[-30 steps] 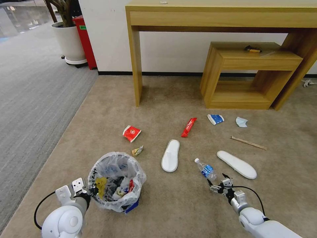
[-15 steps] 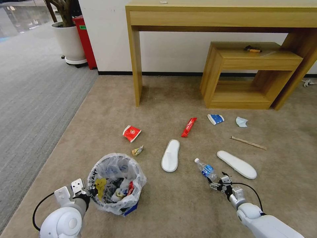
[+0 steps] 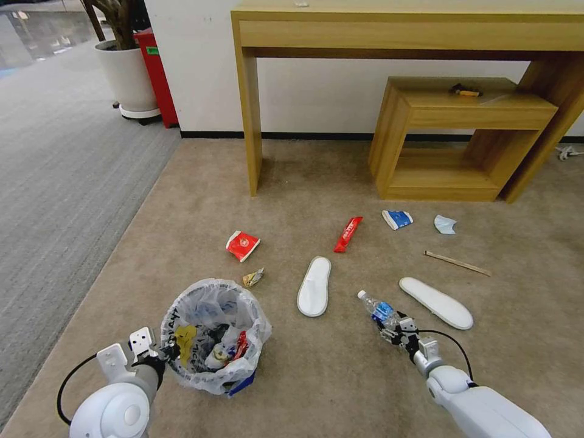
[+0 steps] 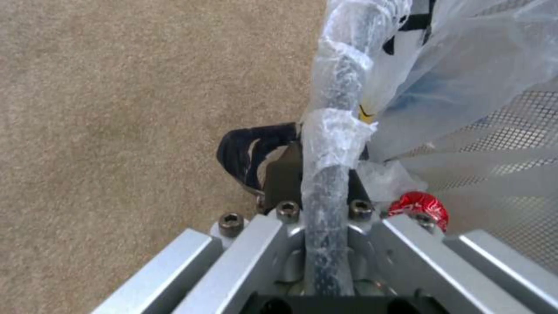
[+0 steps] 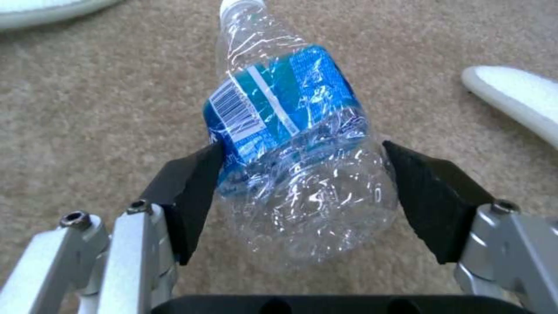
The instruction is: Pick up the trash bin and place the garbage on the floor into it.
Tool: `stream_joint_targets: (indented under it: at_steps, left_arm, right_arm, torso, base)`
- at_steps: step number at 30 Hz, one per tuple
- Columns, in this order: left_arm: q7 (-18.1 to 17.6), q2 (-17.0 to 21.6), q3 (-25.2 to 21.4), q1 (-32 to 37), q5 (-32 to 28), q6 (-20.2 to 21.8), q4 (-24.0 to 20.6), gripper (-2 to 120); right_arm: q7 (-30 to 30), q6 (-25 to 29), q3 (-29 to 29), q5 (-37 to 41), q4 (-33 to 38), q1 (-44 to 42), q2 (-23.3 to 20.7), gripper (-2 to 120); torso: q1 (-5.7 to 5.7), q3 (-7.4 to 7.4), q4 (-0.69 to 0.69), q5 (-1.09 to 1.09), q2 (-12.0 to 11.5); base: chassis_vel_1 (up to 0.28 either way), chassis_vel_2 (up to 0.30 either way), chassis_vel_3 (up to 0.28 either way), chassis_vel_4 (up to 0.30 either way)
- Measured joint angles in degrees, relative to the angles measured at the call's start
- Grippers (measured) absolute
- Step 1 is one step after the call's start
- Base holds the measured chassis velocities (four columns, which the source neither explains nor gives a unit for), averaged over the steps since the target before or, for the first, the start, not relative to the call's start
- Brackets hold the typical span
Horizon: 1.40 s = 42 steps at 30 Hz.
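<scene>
The clear bottle should go into the trash bin, so my right gripper will next grab it by its base below the blue label (image 3: 392, 321) and drop it in there.
The trash bin (image 3: 210, 287), grey with a clear bag liner and litter inside, stands on the beige floor (image 3: 304, 377) at the lower left. My left gripper (image 3: 167, 351) is shut on its wrapped rim (image 4: 337, 87). A crumpled clear bottle (image 3: 378, 309) with a blue label lies ahead of my right arm. My right gripper (image 3: 392, 325) is open, its black pads (image 5: 192, 183) on either side of the bottle's (image 5: 290, 144) base. Other garbage lies around: two white slippers (image 3: 314, 286) (image 3: 436, 302), red wrappers (image 3: 347, 233) (image 3: 243, 245), a blue-white packet (image 3: 397, 219), a mask (image 3: 444, 224), a stick (image 3: 457, 263).
A tall wooden table's leg (image 3: 250, 121) and a low wooden shelf (image 3: 450, 140) stand against the far wall. Grey ribbed carpet (image 3: 55, 182) runs along the left. A white plant pot (image 3: 128, 76) and a red box (image 3: 157, 73) sit at the far left.
My right gripper has moved forward onto the bottle, so its fingers now straddle the base. The left gripper and bin have barely shifted.
</scene>
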Motion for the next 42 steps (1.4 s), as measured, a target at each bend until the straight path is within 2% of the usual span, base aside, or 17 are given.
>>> stream_joint_targets:
  at_steps: [3,8,10,11,14,23,25,36,38,41,42]
  left_arm:
    - [0.0,-0.1,0.0,0.1,0.0,0.0,-0.3,0]
    - [-0.1,-0.3,0.1,0.2,0.1,0.0,-0.5,0]
    - [-0.1,-0.4,0.2,0.3,0.3,0.0,-0.5,0]
    - [-0.1,-0.4,0.2,0.3,0.3,0.0,-0.5,0]
    - [-0.1,-0.5,0.3,0.2,0.4,0.0,-0.3,0]
    - [-0.1,-0.4,0.4,-0.2,0.5,0.0,0.5,0]
    - [-0.1,-0.3,0.3,-0.3,0.5,0.0,0.7,0]
    - [-0.1,0.2,0.2,-1.2,0.4,0.0,2.7,0]
    - [-0.1,0.1,0.3,-1.4,0.4,0.0,3.1,0]
    - [-0.1,0.1,0.4,-1.6,0.5,0.0,3.3,0]
    - [-0.1,0.0,0.6,-1.9,0.5,0.0,3.5,0]
  right_arm:
    - [-0.1,0.1,0.1,0.1,0.0,-0.3,0.2,70]
    - [-0.4,1.0,0.3,-0.2,-0.6,-0.7,0.6,60]
    - [-0.5,1.2,0.4,-0.4,-0.7,-0.8,0.6,52]
    - [-0.5,1.2,0.4,-0.4,-0.7,-0.8,0.6,52]
    - [-0.7,1.9,0.4,-0.8,-1.2,-0.7,0.6,38]
    - [-0.9,2.4,0.2,-1.1,-0.1,-0.9,0.0,21]
    - [-0.8,2.3,0.0,-0.9,1.5,-1.1,-0.8,18]
    - [0.9,-0.5,-2.7,2.8,18.9,-2.2,-7.9,18]
    - [-0.2,-0.7,-3.4,4.4,23.1,-2.3,-9.7,18]
    - [-1.2,-0.5,-3.9,5.4,25.1,-2.4,-10.6,18]
    - [-3.9,0.1,-4.6,7.6,28.5,-2.5,-12.0,18]
  torso:
    - [0.00,0.00,-0.01,-0.01,0.0]
    - [0.00,0.00,-0.02,-0.01,0.0]
    - [0.00,0.00,-0.01,-0.01,0.0]
    - [0.00,0.00,-0.01,-0.01,0.0]
    - [0.00,0.00,-0.01,0.00,0.0]
    - [0.00,0.00,0.00,0.02,0.0]
    - [0.00,0.00,-0.01,0.02,0.0]
    - [0.00,0.00,-0.01,0.00,0.0]
    - [0.00,0.00,0.00,0.00,0.0]
    - [0.00,0.00,0.00,0.01,0.0]
    - [0.00,0.00,-0.01,0.01,0.0]
  base:
    - [0.000,0.000,0.000,0.000]
    - [0.000,0.000,0.000,0.000]
    - [0.000,0.000,0.000,0.000]
    - [0.000,0.000,0.000,0.000]
    - [0.000,0.000,0.000,0.000]
    - [0.000,0.000,0.000,0.000]
    - [0.000,0.000,0.000,0.000]
    - [0.000,0.000,0.000,0.000]
    - [0.000,0.000,0.000,0.000]
    - [0.000,0.000,0.000,0.000]
    - [0.000,0.000,0.000,0.000]
